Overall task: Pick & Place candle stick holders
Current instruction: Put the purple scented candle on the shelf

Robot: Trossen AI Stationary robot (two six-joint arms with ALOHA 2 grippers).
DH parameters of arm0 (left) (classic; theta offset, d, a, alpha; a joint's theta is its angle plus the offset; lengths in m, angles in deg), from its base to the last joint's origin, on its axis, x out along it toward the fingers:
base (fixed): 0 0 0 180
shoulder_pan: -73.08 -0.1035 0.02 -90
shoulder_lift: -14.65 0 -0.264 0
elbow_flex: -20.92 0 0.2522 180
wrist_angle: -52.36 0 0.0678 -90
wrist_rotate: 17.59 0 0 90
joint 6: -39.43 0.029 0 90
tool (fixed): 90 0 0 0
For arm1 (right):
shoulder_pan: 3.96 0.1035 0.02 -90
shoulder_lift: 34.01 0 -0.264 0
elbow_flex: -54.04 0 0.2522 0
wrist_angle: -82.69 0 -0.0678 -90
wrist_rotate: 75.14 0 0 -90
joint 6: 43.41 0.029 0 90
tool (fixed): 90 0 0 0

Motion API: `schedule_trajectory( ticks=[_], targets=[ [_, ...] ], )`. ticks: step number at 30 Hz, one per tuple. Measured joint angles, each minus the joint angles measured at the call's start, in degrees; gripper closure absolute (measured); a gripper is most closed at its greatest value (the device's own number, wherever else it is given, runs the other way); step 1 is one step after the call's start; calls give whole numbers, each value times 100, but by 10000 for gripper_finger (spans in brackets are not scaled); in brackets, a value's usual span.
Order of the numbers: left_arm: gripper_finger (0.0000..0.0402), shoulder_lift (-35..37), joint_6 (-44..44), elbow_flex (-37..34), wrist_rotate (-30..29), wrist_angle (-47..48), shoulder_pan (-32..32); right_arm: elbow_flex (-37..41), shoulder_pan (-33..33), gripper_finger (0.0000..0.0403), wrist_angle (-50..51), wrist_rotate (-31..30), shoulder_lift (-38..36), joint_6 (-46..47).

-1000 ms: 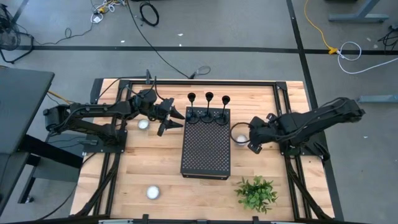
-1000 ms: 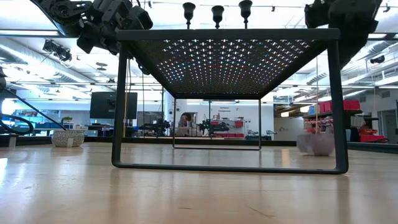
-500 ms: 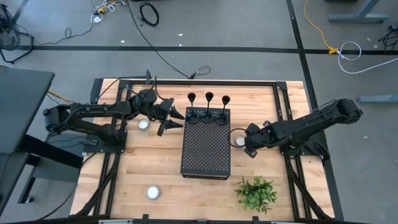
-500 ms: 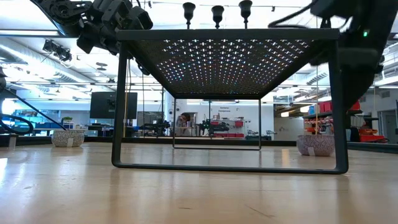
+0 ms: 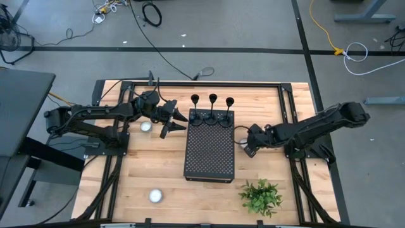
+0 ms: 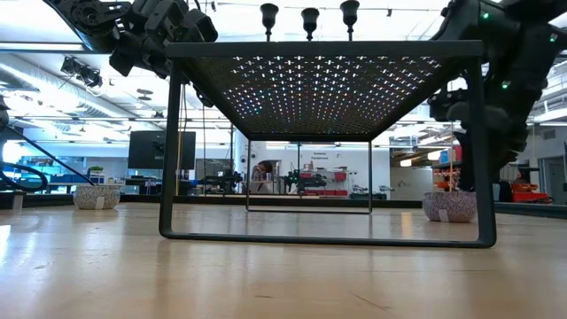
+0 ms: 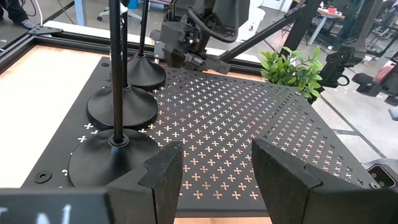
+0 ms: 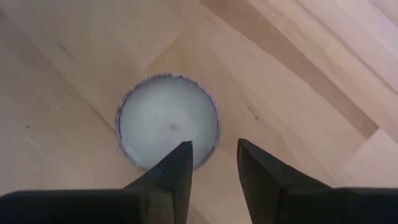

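My right gripper grabs the purple scented candle by its rim [image 8: 216, 127] next, to place it on the black perforated shelf.
Three black candle stick holders [image 5: 212, 107] stand by their round bases [image 7: 121, 107] in a row on the far end of a black perforated box [image 5: 209, 149]. My left gripper [image 5: 175, 121] hangs open to the left of that row, level with the stems and holding nothing; its fingers [image 7: 163, 171] frame the perforated box top. My right gripper [image 5: 246, 145] points down, right of the box, open by a narrow gap [image 8: 214, 158] just over the purple scented candle on the table. Whether a fingertip touches the purple candle's rim I cannot tell.
Two white tealights lie on the wood, one [image 5: 146, 126] under the left arm and one [image 5: 155, 196] near the front left. A small green plant [image 5: 261, 197] stands at the front right. The box stands on thin legs [image 6: 171, 151] with open room beneath.
My right gripper has come down toward the table and a little toward the box, and now stands over the purple candle right of the box.
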Motion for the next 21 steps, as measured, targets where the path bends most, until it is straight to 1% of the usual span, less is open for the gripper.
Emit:
schedule_trajectory(
  ticks=[10, 21],
  targets=[
    [209, 0, 27, 0, 0, 3, 0, 208, -80, 300, -343, 90, -2, -103],
    [209, 0, 46, 0, -17, 4, 0, 212, -80, 333, -372, 124, -2, -104]
  ],
)
